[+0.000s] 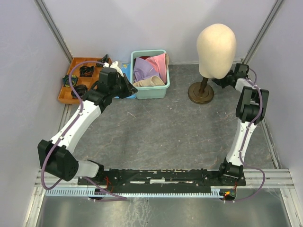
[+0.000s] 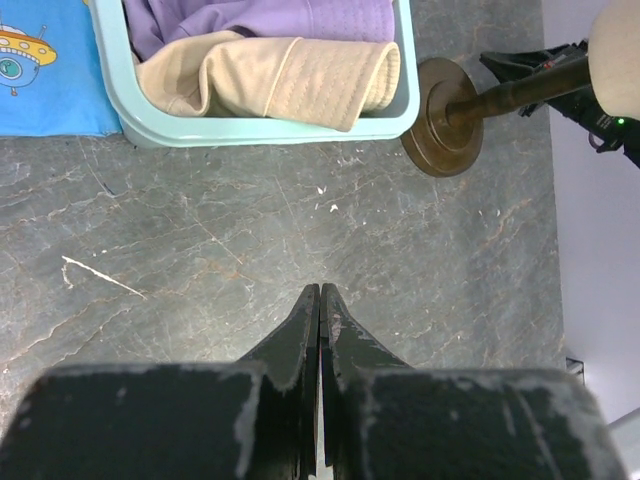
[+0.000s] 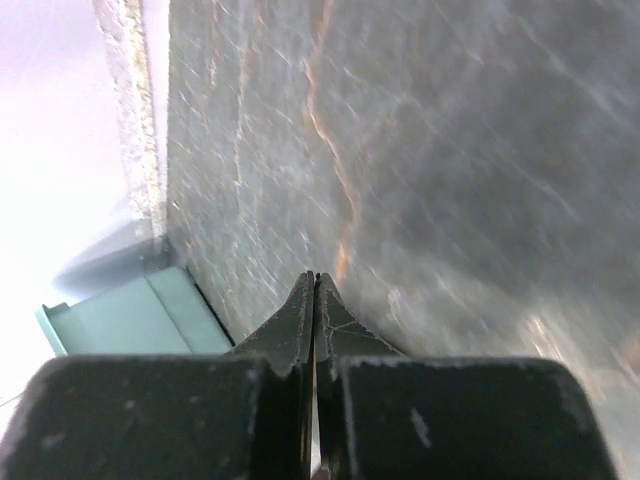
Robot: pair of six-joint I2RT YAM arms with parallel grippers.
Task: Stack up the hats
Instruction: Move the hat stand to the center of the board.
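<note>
I would raise only my right gripper if I lifted it now, and the mannequin stand would stay where it is. My right gripper is closed, low over the table next to the stand.
The hats lie bundled in a teal basket at the back of the table. A lavender hat, a pink hat and a cream-beige hat show, with a sliver of dark red behind. In the left wrist view the cream-beige hat lies folded against the basket's near wall, and the lavender hat sits behind it. My left gripper hovers shut and empty just left of the basket's front. My right gripper is shut and empty beside the mannequin stand.
A cream mannequin head on a dark round stand stands at the back right. Left of the basket lies a blue patterned cloth, and further left an orange tray holds black parts. Walls close in on both sides.
</note>
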